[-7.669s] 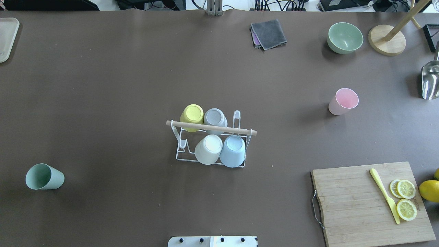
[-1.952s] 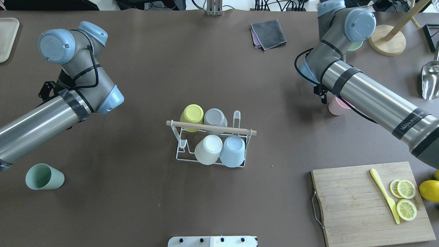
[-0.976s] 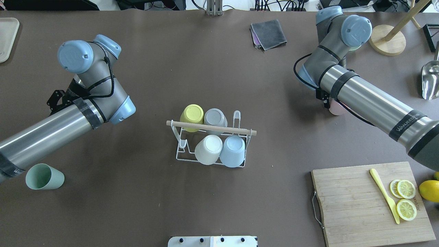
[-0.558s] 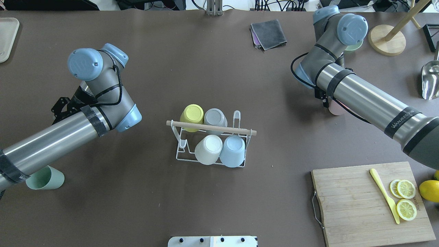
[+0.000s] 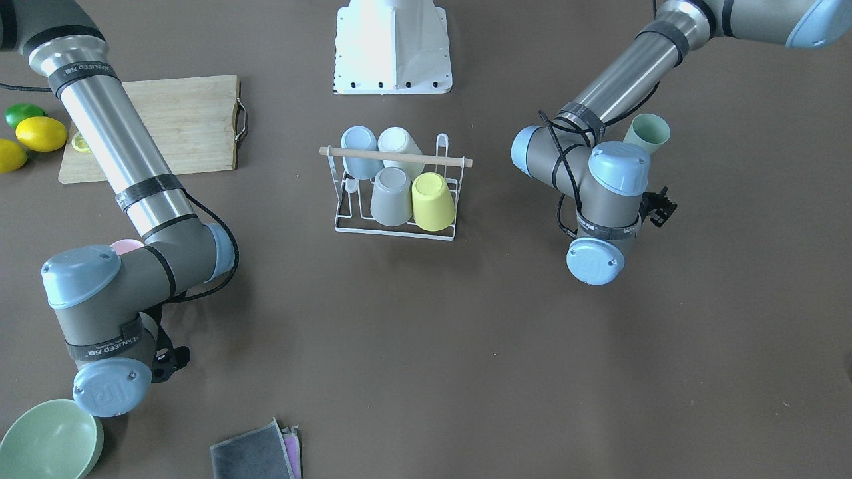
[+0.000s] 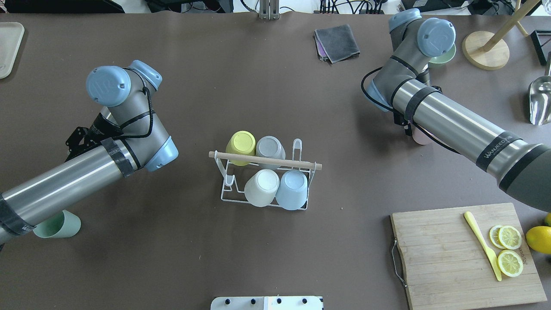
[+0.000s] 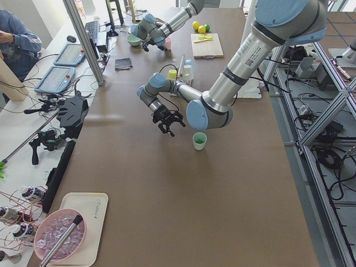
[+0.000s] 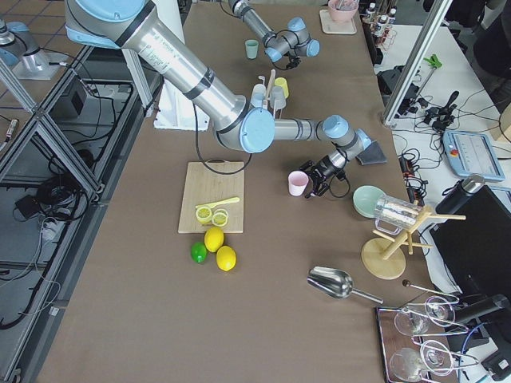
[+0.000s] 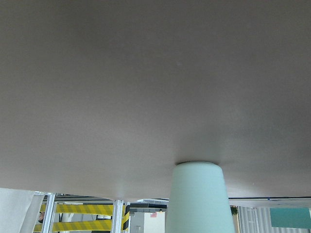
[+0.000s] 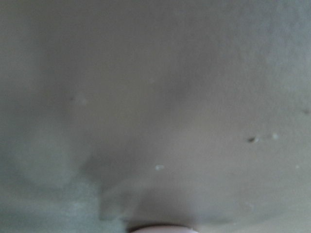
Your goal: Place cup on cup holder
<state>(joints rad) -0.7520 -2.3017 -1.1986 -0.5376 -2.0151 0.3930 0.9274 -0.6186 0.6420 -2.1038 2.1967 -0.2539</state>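
The pink cup should go upside down on the cup holder [image 5: 395,227], so my right gripper needs to grab it next by its round side [image 5: 127,247].
The white wire cup holder [image 6: 227,192] with a wooden rod [image 6: 264,160] stands mid-table and carries a yellow, a grey, a white and a blue cup upside down. A green cup [image 6: 64,224] stands upright at the near left, partly under my left forearm; it also shows in the left wrist view [image 9: 197,199]. My left gripper [image 6: 76,140] hangs low beyond it, apart from it, its fingers spread and empty [image 7: 168,125]. A pink cup [image 6: 419,137] stands at the right, mostly under my right arm. My right gripper [image 8: 322,185] is close beside it, fingers spread, holding nothing.
A cutting board [image 6: 443,258] with a yellow knife and lemon slices lies at the near right, with lemons beside it. A green bowl [image 6: 445,58], a wooden stand [image 6: 485,49], a metal scoop [image 6: 540,99] and a grey cloth [image 6: 337,42] lie at the far right. A tray [image 6: 8,47] sits far left.
Both arms came into view and swung towards the table's middle. My left forearm now covers part of the green cup and my right arm covers more of the pink cup. No cup has moved.
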